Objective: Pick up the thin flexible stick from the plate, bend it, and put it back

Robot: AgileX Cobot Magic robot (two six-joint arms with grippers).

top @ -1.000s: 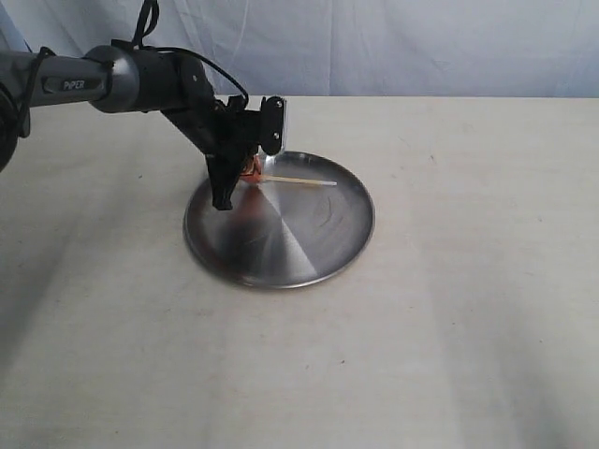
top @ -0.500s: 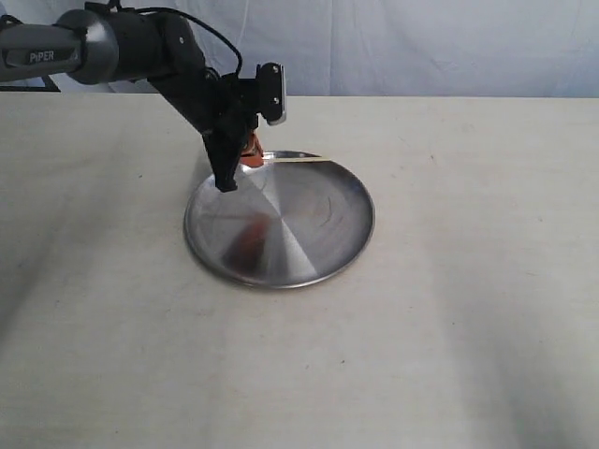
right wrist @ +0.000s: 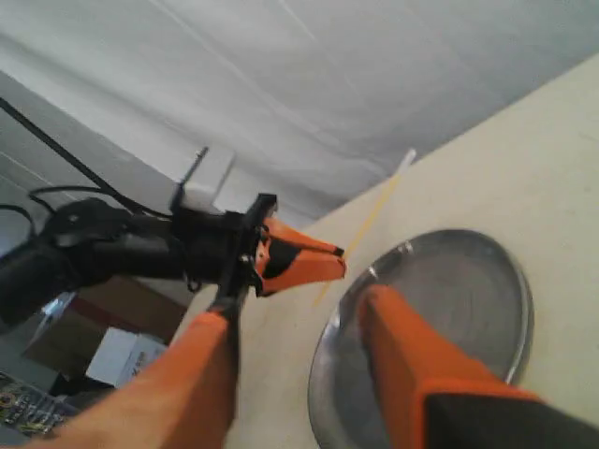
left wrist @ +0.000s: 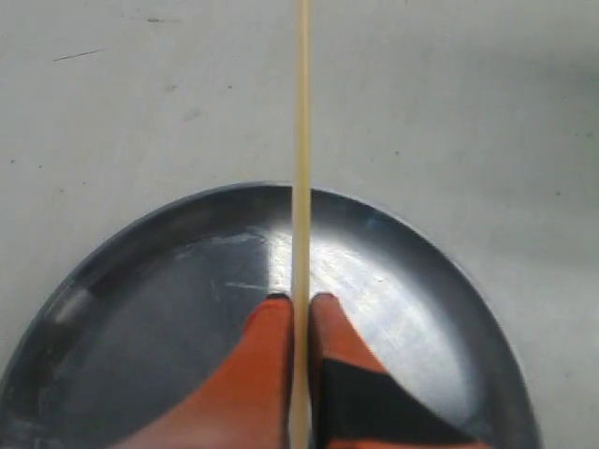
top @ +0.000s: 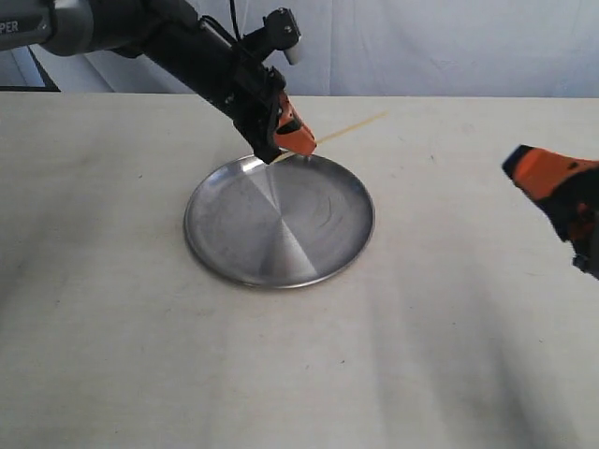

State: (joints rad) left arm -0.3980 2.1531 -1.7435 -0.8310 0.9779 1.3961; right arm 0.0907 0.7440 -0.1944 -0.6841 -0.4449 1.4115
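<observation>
The right gripper grabs the thin flexible stick point(top: 351, 128) by its loose end next, to bend it.
The thin flexible stick point(top: 351, 128), a straight pale cream strand, is held clear of the plate and slants up to the right over its far rim. My left gripper point(top: 301, 144) is shut on the stick's lower end; in the left wrist view the stick point(left wrist: 300, 140) runs out between the two orange fingers point(left wrist: 271, 327). The round silver plate point(top: 281, 234) lies on the table below with nothing on it. My right gripper point(top: 562, 201) hovers open at the right edge, well away from the stick. In its own view its orange fingers point(right wrist: 402, 355) frame the plate point(right wrist: 468, 281) and the left gripper point(right wrist: 309, 262).
The beige table point(top: 421, 355) stretches round the plate on all sides. A white cloth backdrop point(top: 449, 47) hangs behind the far edge. The left arm point(top: 112, 23) comes in from the upper left.
My left gripper has lifted the stick off the plate and tilted it up to the right. The right gripper has come into view from the right and opened.
</observation>
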